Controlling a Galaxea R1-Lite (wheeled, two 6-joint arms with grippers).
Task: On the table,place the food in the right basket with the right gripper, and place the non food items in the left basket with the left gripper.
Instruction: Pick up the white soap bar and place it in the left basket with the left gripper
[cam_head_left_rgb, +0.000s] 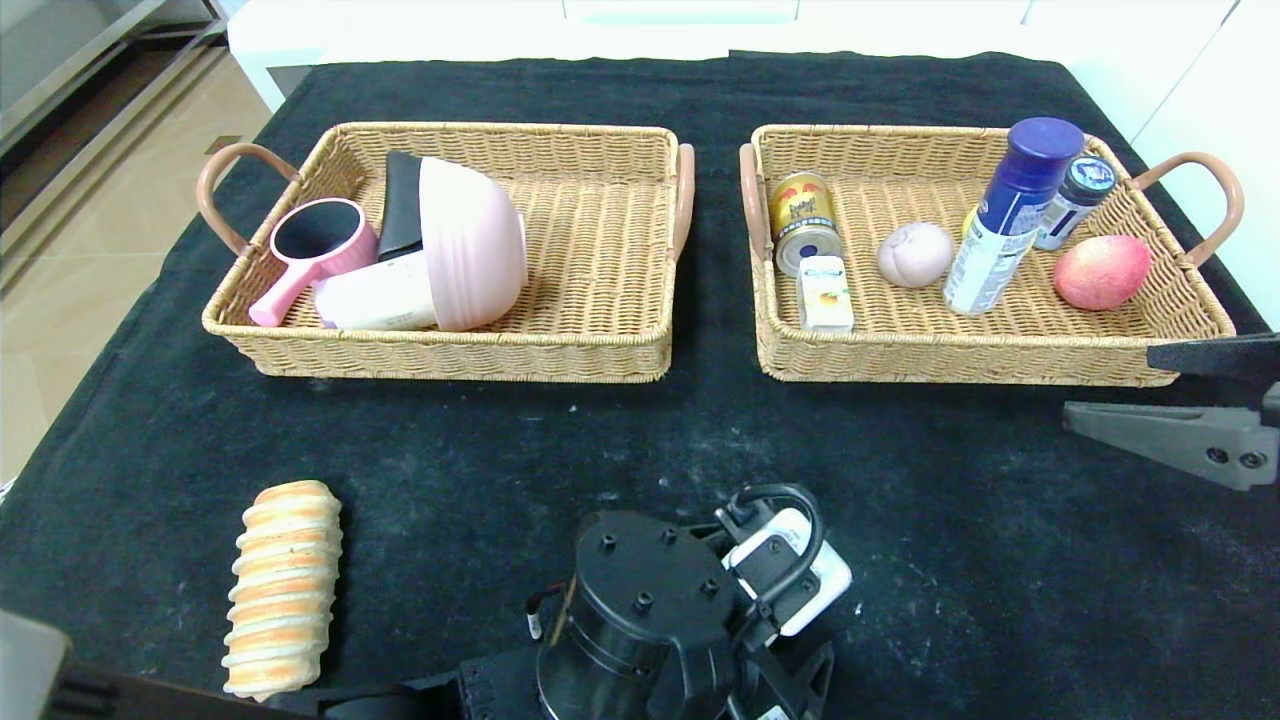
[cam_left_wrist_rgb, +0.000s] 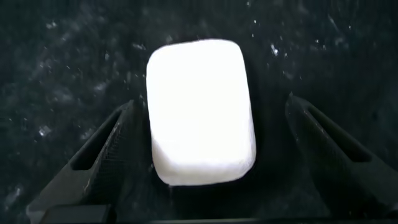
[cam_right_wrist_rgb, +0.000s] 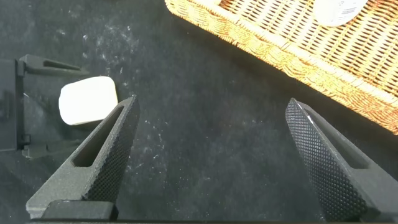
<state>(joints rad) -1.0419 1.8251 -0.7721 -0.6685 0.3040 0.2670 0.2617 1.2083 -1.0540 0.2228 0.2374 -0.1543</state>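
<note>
The white block is between the left gripper's fingertips in the left wrist view, so the left gripper is ready to close on it.
A white rounded block (cam_head_left_rgb: 812, 575) lies on the black cloth at the front centre. My left gripper (cam_left_wrist_rgb: 209, 102) is down over the block (cam_left_wrist_rgb: 200, 112), open, one finger on each side of it with a gap on the wider side. A striped bread roll (cam_head_left_rgb: 283, 585) lies at the front left, apart from both arms. My right gripper (cam_head_left_rgb: 1110, 385) hovers at the right edge, just in front of the right basket (cam_head_left_rgb: 960, 365); it stands open (cam_right_wrist_rgb: 211, 101) over bare cloth with nothing between its fingers. The left basket (cam_head_left_rgb: 600, 350) sits at the back left.
The left basket holds a pink pot with a handle (cam_head_left_rgb: 318, 240), a pink domed thing (cam_head_left_rgb: 470, 240) and a white tube. In the right basket are a can (cam_head_left_rgb: 803, 220), a small box (cam_head_left_rgb: 825, 292), a pale bun (cam_head_left_rgb: 914, 253), a blue-capped spray bottle (cam_head_left_rgb: 1005, 215), a small bottle (cam_head_left_rgb: 1075, 200) and a red apple (cam_head_left_rgb: 1101, 271).
</note>
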